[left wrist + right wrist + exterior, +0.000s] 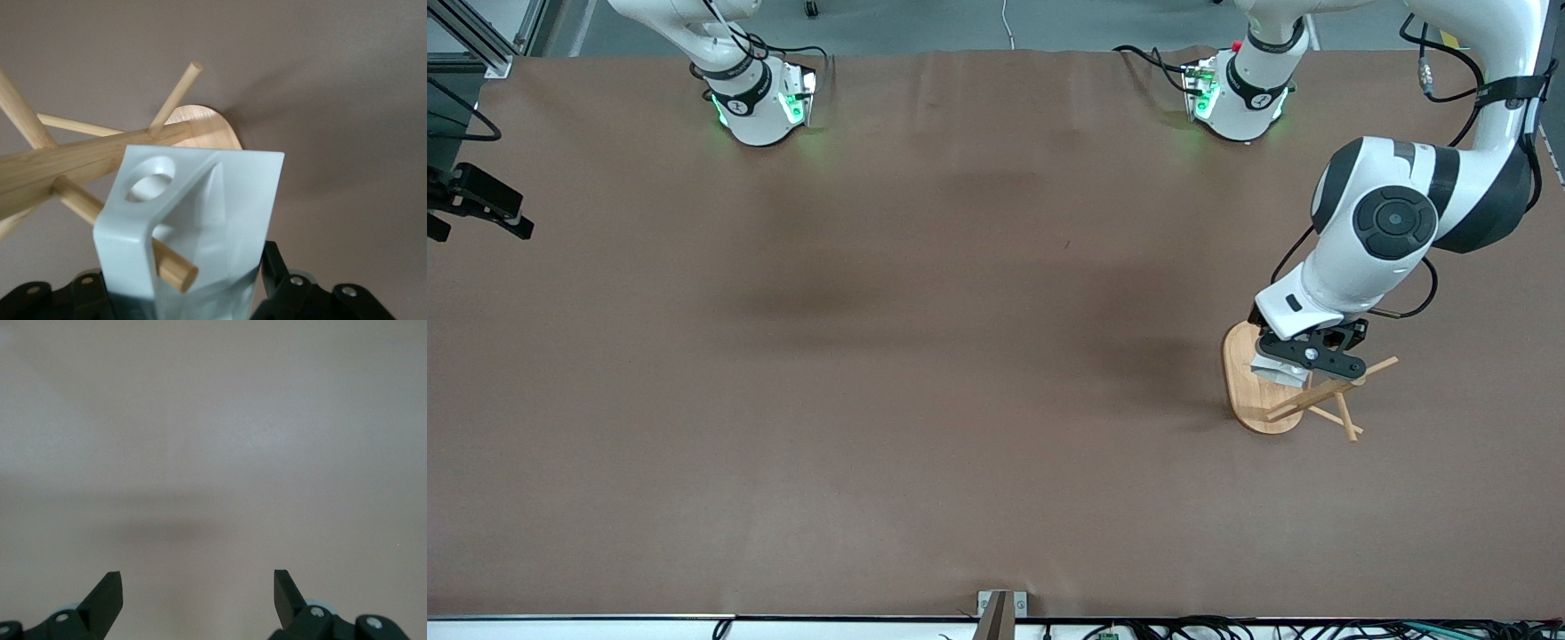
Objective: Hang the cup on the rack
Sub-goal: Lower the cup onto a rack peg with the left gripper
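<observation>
In the left wrist view the rack's peg pokes through the opening of the cup's handle, so the cup would hang there. My left gripper opens now.
The white faceted cup (1278, 370) is held over the wooden rack (1319, 397) near the left arm's end of the table. My left gripper (1305, 354) is shut on the cup's body (207, 220). The rack's post (73, 163) and oval base (210, 130) lie just past the cup in the left wrist view. One peg (172, 267) passes through the opening between the cup's handle tab (130, 220) and its body, and the peg's end shows on this side. The tab's round hole (148, 179) is empty. My right gripper (198, 587) is open over bare table and shows at the left edge of the front view.
Brown table covering (925, 356) runs across the whole table. Both arm bases (760, 102) stand along the edge farthest from the front camera. My right gripper (476, 204) juts in at the right arm's end. A small bracket (1000, 609) sits at the nearest edge.
</observation>
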